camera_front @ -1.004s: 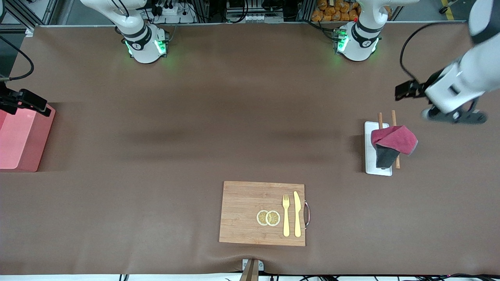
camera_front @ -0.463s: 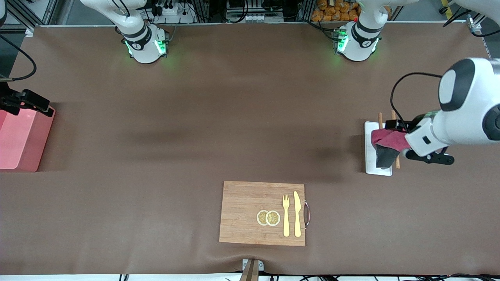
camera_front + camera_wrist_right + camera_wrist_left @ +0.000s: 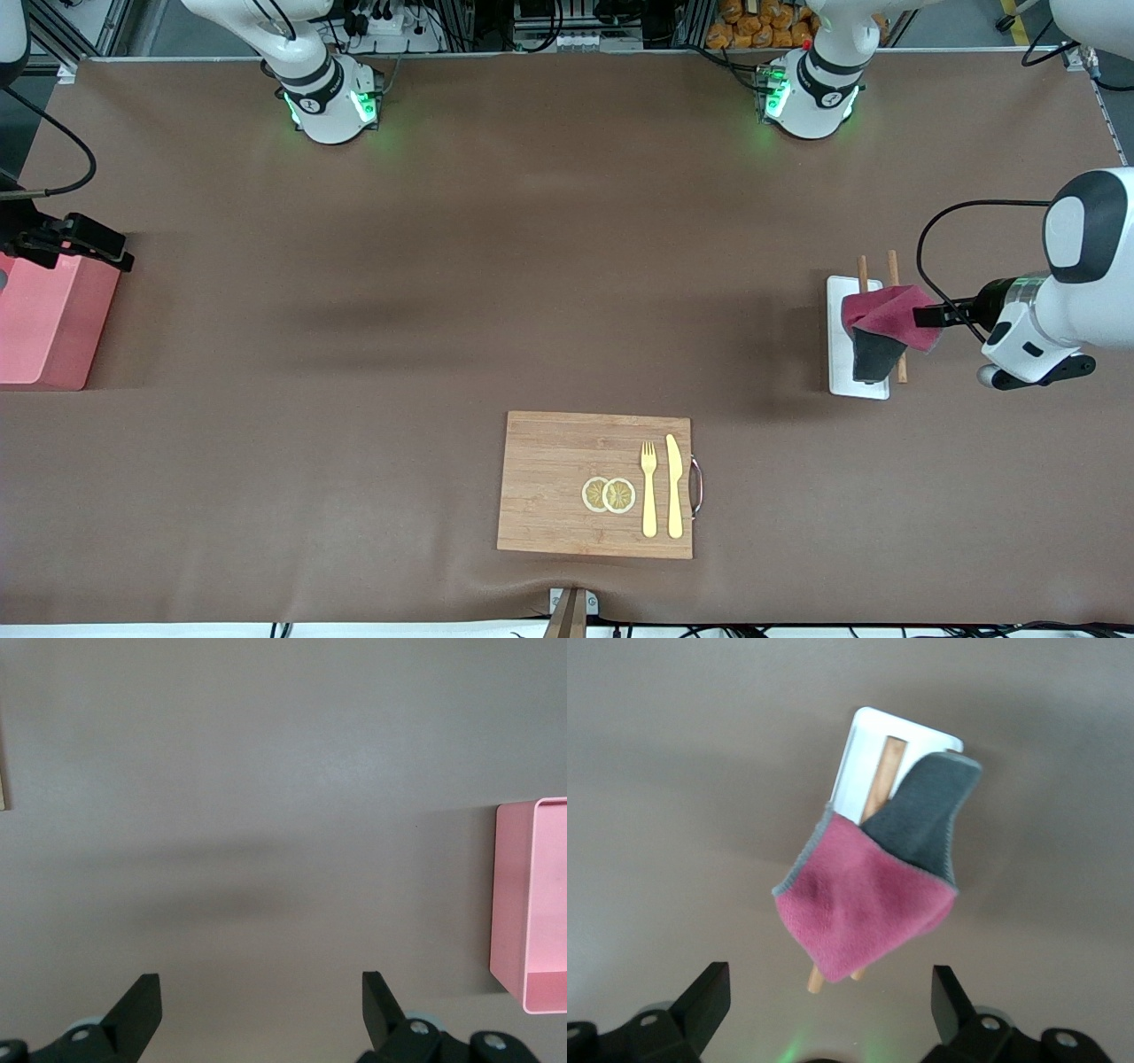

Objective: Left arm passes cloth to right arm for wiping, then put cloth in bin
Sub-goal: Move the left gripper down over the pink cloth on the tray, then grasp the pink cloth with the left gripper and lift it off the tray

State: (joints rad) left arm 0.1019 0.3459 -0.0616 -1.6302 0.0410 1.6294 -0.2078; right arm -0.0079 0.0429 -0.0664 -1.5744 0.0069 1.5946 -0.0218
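Observation:
The cloth needs to be passed on by my left gripper for wiping. My left gripper first needs to grab it by its grey-trimmed pink section [image 3: 893, 309].
The cloth [image 3: 886, 321], magenta-red with a dark grey fold, lies draped over a white tray [image 3: 839, 354] with two wooden rods [image 3: 893, 264] toward the left arm's end of the table. In the left wrist view the cloth [image 3: 868, 895] is just ahead of my left gripper [image 3: 828, 1005], which is open and holds nothing. From the front, the left gripper [image 3: 1032, 375] hangs over the table beside the tray. My right gripper [image 3: 257, 1005] is open and empty over bare table beside the pink bin [image 3: 532, 904]. The bin [image 3: 44, 328] stands at the right arm's end.
A wooden cutting board [image 3: 567, 461] lies nearest the front camera, carrying two lemon slices [image 3: 609, 494], a yellow fork [image 3: 648, 487] and a yellow knife [image 3: 675, 486]. Both arm bases stand along the table's edge farthest from the camera.
The left arm swung down toward the cloth, its hand passed over the cloth's edge, then drew back a little toward its own end. The right hand shifted slightly by the bin. The cloth has not moved.

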